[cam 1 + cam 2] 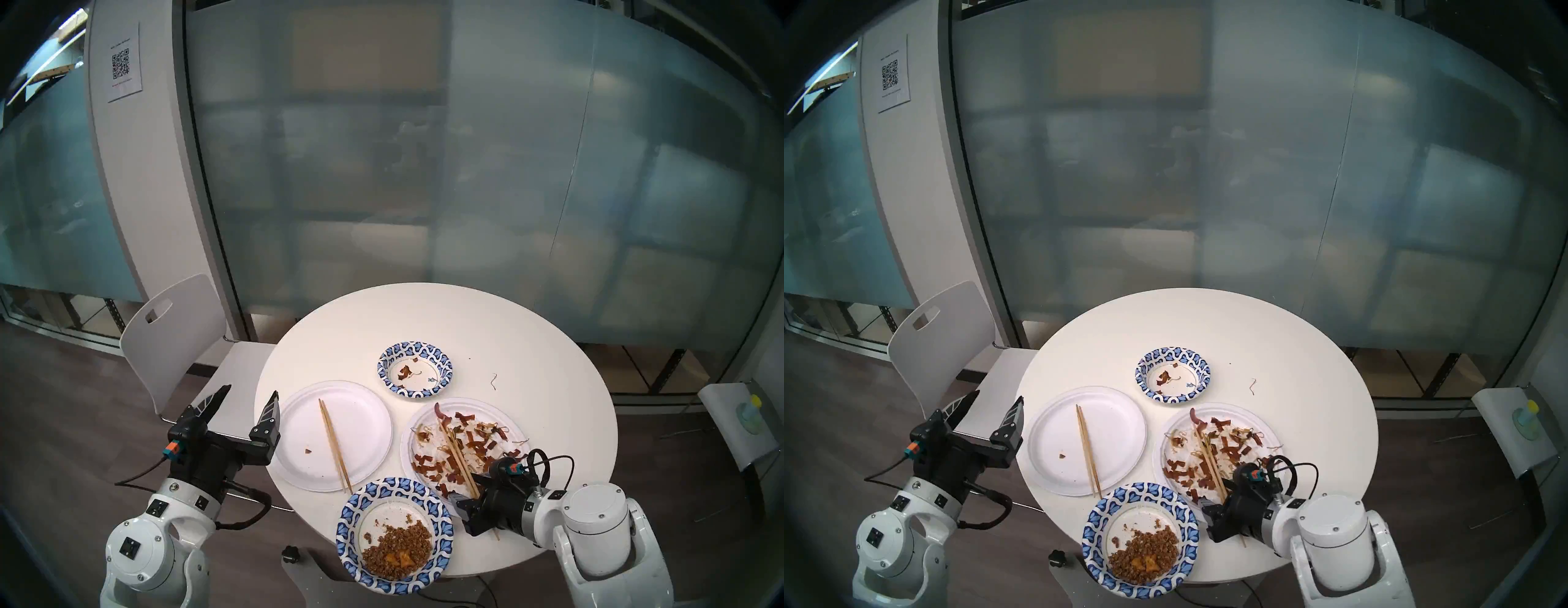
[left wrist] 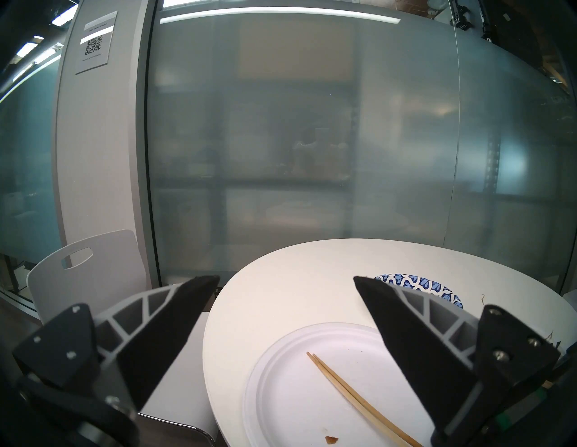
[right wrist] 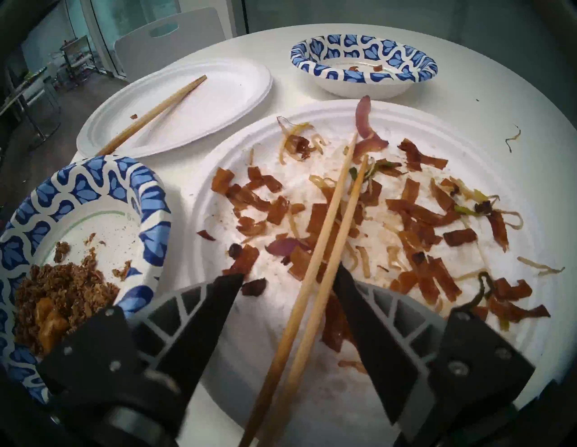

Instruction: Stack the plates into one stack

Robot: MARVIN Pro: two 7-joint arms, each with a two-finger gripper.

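Brown food scraps are all around the thin ends of the second pair of chopsticks, so my right gripper needs to grab the chopsticks by their thick ends next.
Two plates and two bowls lie apart on the round white table (image 1: 488, 335). One plain white plate (image 1: 305, 424) at the left carries a pair of chopsticks (image 1: 335, 441). Another white plate (image 1: 475, 402) at the right holds brown food scraps and a second pair of chopsticks (image 3: 331, 218). A small blue-patterned bowl (image 1: 441, 361) sits farther back, and a blue-patterned one (image 1: 352, 509) with brown crumbs overhangs the near edge. My left gripper (image 1: 250, 392) hovers open just left of the left plate. My right gripper (image 1: 466, 492) is low over the scrap plate's near rim, jaws open astride its chopsticks.
A white chair (image 1: 178, 335) stands behind my left gripper, tucked against the table. A frosted glass wall (image 1: 424, 170) runs behind the table. A loose food strand (image 1: 493, 382) lies on the table at the right. Another seat (image 1: 738, 429) stands off to the far right.
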